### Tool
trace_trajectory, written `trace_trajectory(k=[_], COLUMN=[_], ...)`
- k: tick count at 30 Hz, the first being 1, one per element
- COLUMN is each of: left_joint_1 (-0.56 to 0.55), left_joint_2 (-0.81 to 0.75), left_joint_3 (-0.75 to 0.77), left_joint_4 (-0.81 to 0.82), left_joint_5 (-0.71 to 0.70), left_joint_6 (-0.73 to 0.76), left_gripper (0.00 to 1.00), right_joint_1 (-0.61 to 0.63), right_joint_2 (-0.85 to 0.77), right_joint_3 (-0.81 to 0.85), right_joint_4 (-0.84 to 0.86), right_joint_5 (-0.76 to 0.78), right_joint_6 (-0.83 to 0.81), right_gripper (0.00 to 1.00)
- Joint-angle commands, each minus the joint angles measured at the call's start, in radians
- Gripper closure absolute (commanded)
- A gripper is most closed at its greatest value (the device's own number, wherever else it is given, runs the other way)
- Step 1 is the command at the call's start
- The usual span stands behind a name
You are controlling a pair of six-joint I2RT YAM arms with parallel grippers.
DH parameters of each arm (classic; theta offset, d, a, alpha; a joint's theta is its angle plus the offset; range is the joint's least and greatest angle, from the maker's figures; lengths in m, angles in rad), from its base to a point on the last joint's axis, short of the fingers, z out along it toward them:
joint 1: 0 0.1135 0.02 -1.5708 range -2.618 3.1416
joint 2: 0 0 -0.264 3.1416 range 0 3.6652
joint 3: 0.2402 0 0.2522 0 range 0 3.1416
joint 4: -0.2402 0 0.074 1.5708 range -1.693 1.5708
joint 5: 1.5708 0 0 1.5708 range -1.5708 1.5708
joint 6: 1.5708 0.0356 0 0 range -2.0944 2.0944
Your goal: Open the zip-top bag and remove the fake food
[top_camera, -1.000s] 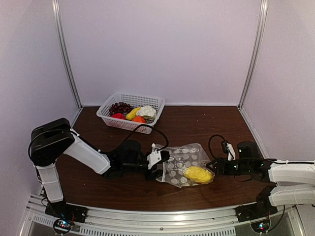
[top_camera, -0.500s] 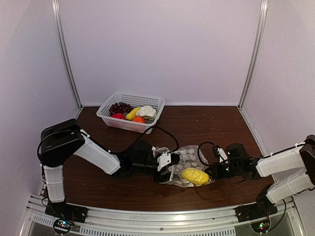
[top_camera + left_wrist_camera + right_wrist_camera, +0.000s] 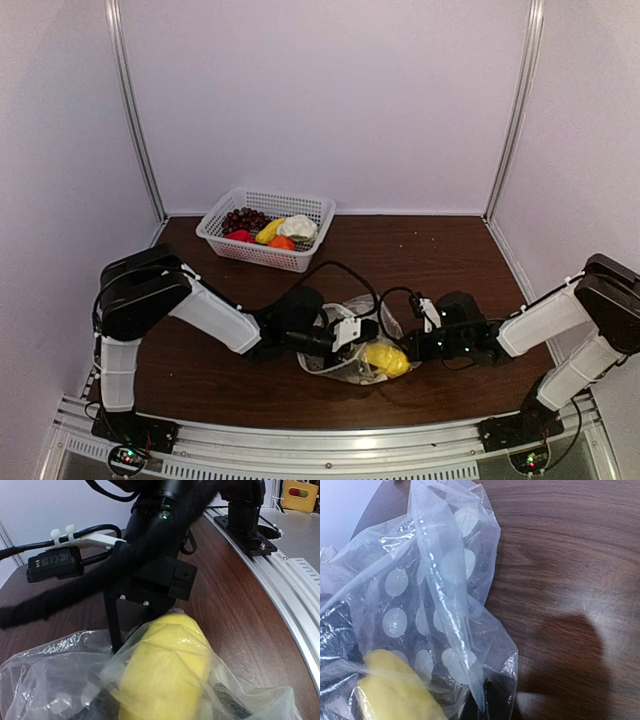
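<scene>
The left gripper grabs the long sides of the yellow fake food next, fingers inside the film, to take it out of the bag lengthwise.
The zip-top bag, clear with white dots, lies crumpled on the table between both arms. Inside it sits one yellow piece of fake food. In the left wrist view this yellow piece fills the lower middle of the frame under the plastic. My left gripper is open, its dark fingers showing through the film either side of the piece. My right gripper is shut on a fold of the bag just right of the yellow piece. From above the right gripper meets the bag's right edge.
A white lattice basket stands at the back left, holding a purple grape bunch, yellow, white, orange and red pieces. The table's metal front rail runs close in front of the bag. Cables loop over both wrists.
Both arms have reached inward. The left gripper pushed right against the bag and widened. The right gripper moved left and shut on the bag's edge. The bag has bunched up.
</scene>
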State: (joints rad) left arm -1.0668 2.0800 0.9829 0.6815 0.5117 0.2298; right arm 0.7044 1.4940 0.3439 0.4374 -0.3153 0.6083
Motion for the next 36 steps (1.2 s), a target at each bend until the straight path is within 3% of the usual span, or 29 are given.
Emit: trace_trajectory(k=[1, 6, 10, 21, 29, 36], left_joint_1=[-0.011, -0.012, -0.011, -0.011, -0.008, 0.01], left_joint_2=[0.056, 0.084, 0.079, -0.14, -0.23, -0.325], left_joint_3=[0.042, 0.073, 0.057, -0.128, -0.21, -0.267], left_joint_4=[-0.061, -0.125, -0.14, -0.097, -0.083, -0.11], left_joint_5=[0.04, 0.037, -0.002, -0.111, -0.143, -0.198], left_joint_6=[0.012, 0.022, 0.044, 0.053, 0.027, 0.013], left_gripper=[0.33, 0.19, 0.18, 0.35, 0.66, 0.67], right_joint_1=[0.033, 0.039, 0.039, 0.002, -0.026, -0.061], right_joint_2=[0.048, 0.057, 0.046, -0.061, -0.139, -0.194], right_joint_3=[0.021, 0.027, 0.027, -0.038, -0.07, -0.1], right_joint_4=[0.027, 0.035, 0.021, -0.003, -0.044, -0.057], right_joint_5=[0.027, 0.026, 0.033, 0.084, 0.11, 0.117], right_joint_6=[0.025, 0.03, 0.022, 0.028, 0.02, 0.024], right_gripper=[1.0, 1.0, 1.0, 1.0, 1.0, 1.0])
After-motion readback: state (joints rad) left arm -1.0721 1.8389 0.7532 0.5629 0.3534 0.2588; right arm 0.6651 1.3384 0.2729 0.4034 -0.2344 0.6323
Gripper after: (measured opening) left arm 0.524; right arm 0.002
